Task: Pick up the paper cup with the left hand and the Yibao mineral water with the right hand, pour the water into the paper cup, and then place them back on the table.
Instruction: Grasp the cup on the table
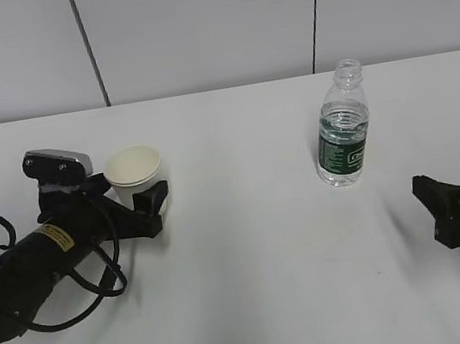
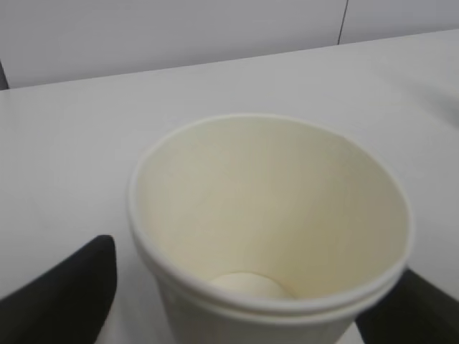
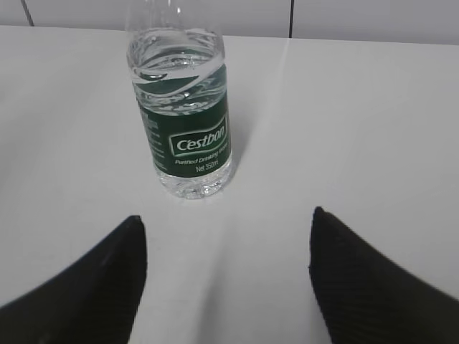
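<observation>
The paper cup's open rim [image 1: 130,152] needs to stay free to receive the water, so my left gripper should next grab the paper cup by its lower side.
The cream-white paper cup [image 1: 135,171] stands upright on the white table [image 1: 254,272] at the left, empty inside. My left gripper [image 1: 136,191] is open with one finger on each side of the cup. In the left wrist view the cup [image 2: 272,208] fills the frame, and a gap shows between it and the left finger [image 2: 72,287]. The clear Yibao bottle [image 1: 343,133], with a green label and no cap, stands upright at the right. My right gripper [image 1: 443,179] is open and empty, a short way in front of the bottle [image 3: 188,136], with bare table between its fingers [image 3: 226,215].
A grey-white panelled wall [image 1: 208,28] runs behind the table's far edge. Loose black cables [image 1: 100,286] hang from the left arm onto the tabletop. A wide stretch of table lies between cup and bottle.
</observation>
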